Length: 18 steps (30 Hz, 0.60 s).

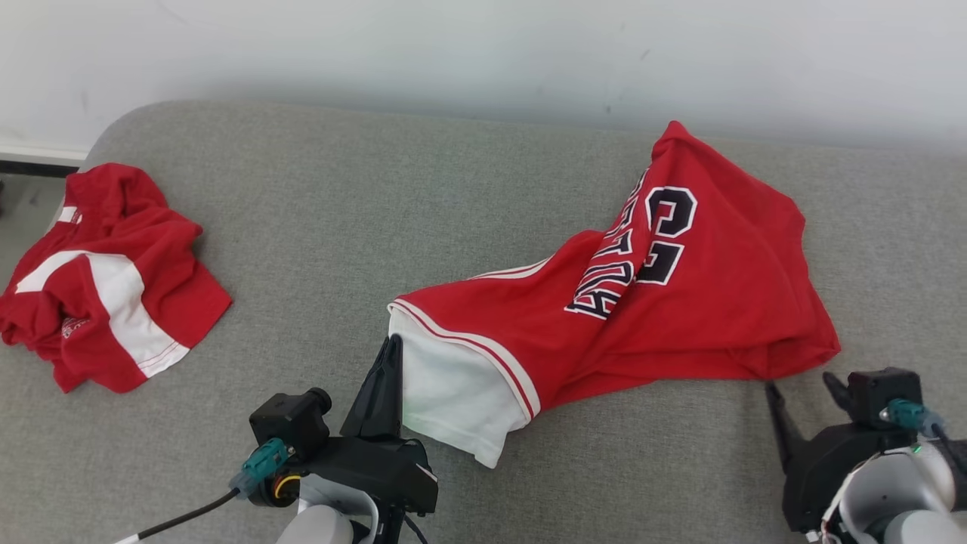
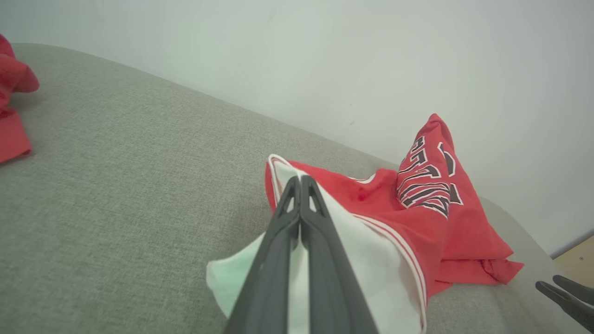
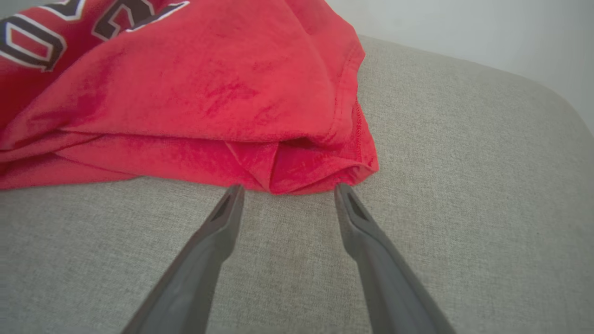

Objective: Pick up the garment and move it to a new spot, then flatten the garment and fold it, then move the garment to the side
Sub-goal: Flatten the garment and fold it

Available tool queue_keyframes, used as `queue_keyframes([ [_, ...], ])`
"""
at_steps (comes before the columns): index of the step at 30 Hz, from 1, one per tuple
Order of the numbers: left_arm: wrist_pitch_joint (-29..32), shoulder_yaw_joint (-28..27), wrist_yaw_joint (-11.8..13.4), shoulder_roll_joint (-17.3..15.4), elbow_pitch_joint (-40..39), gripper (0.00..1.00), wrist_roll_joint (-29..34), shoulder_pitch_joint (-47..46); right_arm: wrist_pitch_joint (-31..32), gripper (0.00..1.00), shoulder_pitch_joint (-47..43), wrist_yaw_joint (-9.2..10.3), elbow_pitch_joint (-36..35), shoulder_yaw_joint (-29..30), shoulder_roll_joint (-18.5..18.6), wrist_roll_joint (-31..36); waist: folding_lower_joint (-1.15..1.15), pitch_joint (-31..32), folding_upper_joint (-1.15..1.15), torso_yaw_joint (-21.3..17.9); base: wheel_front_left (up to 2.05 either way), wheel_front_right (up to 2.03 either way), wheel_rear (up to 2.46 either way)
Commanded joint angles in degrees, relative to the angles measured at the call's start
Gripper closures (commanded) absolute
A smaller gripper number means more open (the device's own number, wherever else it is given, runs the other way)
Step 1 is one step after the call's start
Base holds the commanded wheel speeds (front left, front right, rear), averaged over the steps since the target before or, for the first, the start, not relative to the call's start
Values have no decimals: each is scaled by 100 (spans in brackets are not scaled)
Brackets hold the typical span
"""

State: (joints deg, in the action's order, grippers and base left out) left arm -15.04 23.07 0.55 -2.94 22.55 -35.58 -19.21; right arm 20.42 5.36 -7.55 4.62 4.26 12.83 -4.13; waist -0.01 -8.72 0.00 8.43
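I will grab the red jersey by its folded hem corner with my right gripper next. Then I can move and flatten it.
The garment, a red jersey with dark lettering and a white sleeve, lies rumpled on the grey cushion, stretching from the centre to the right. My left gripper is shut on the white sleeve's edge; in the left wrist view the cloth shows between and beside its closed fingers. At the lower right, my right gripper stands open with nothing in it. Its tips sit just short of the jersey's folded hem corner, apart from it or barely touching.
A second red and white shirt lies crumpled at the cushion's left edge. A pale wall runs right behind the cushion. Floor shows past the left end. Bare grey cushion lies between the two shirts.
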Motion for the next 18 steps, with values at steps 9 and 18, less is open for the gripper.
queue_keyframes([
  [9, -15, 9, -60, -2, -27, 100, 91, -86, -283, 0, 381, 13, 502, 97, -286, 310, 1, -155, 0, 76, 0, 0, 0],
  [18, -15, 31, -109, 4, -2, 100, 80, -104, -462, 76, 770, 13, 1194, 90, -407, 297, 1, -214, 0, 189, 0, 0, 0],
])
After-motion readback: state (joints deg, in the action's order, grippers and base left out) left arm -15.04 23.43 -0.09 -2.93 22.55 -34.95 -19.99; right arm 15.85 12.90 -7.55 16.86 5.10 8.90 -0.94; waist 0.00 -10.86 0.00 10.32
